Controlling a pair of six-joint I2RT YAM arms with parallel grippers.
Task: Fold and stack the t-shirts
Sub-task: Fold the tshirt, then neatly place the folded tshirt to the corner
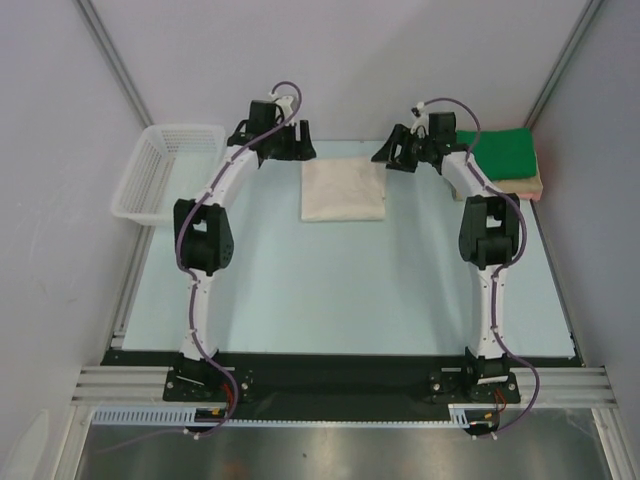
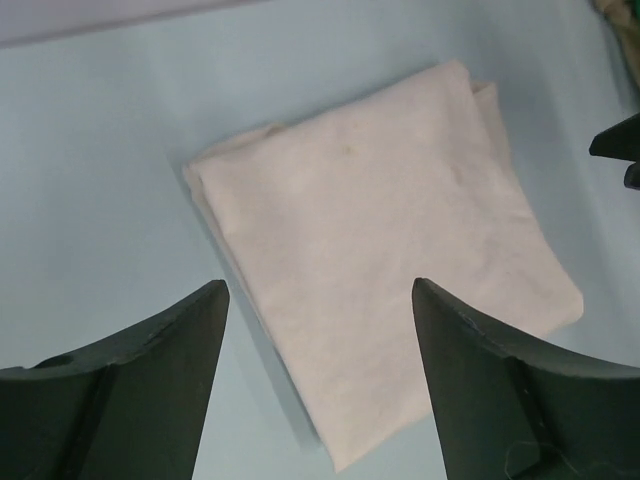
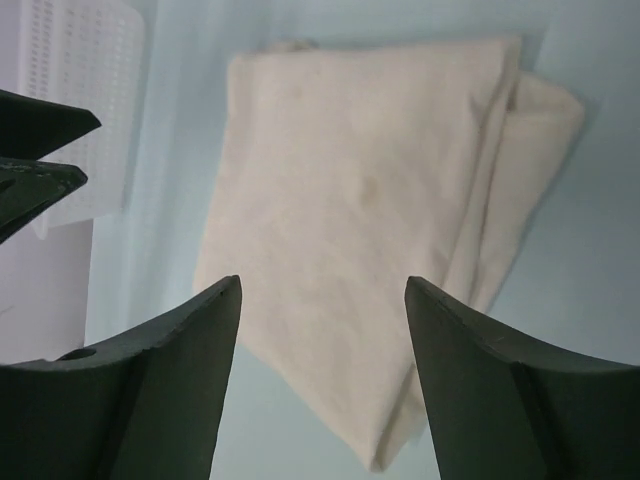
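The robot's right gripper will next grab the side edge of the folded cream-white t-shirt nearest the green stack, layers together, to carry the t-shirt folded and stack it.
A cream-white t-shirt [image 1: 344, 190] lies folded into a flat rectangle at the far middle of the table; it also shows in the left wrist view [image 2: 390, 240] and the right wrist view [image 3: 370, 210]. A bright green t-shirt [image 1: 496, 152] lies folded on top of a peach-tan t-shirt [image 1: 528, 186] at the far right. My left gripper [image 1: 300, 140] hovers open and empty above the cream shirt's far left corner [image 2: 320, 290]. My right gripper [image 1: 392, 152] hovers open and empty above its far right corner [image 3: 322, 285].
A white plastic lattice basket [image 1: 165, 172] stands at the far left edge, also seen in the right wrist view [image 3: 85, 110]. Grey walls close the back and sides. The pale blue table [image 1: 340, 290] stretches toward the arm bases.
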